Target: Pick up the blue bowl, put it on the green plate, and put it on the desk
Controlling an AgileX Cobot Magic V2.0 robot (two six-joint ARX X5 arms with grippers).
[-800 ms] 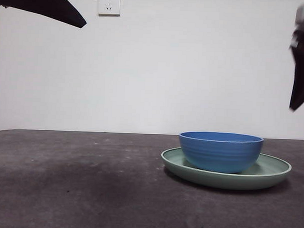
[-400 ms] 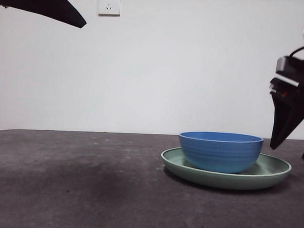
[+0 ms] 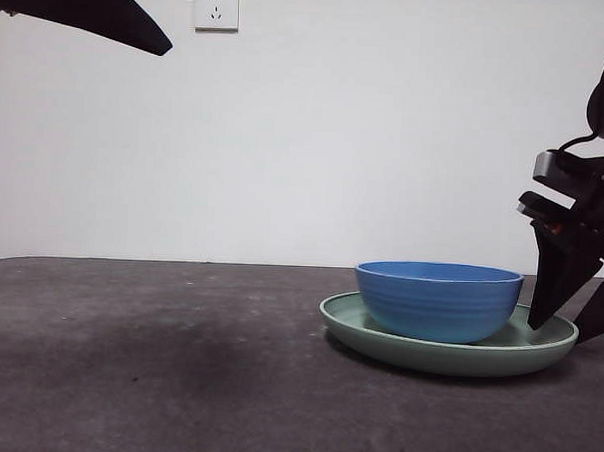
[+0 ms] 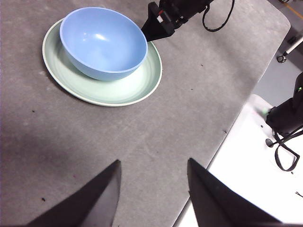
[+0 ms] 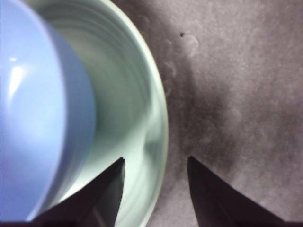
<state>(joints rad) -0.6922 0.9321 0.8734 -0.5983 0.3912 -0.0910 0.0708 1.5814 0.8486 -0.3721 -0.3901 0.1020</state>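
The plate with the blue bowl needs to be moved on the desk, so my right gripper next needs to grab the green plate by its rim.
The blue bowl stands upright inside the green plate, which lies on the desk right of centre. My right gripper is open and low at the plate's right edge. In the right wrist view its jaws straddle the plate's rim, with the bowl beside them. My left gripper is open and empty, held high and well away from the bowl and plate. It shows as a black tip at the top left.
A white wall with a socket stands behind the desk. In the left wrist view the desk's edge runs well away from the plate, with a white base and cables beyond it.
My right gripper has come down from the upper right edge to the plate's right rim. The bowl, the plate and the left arm have not moved.
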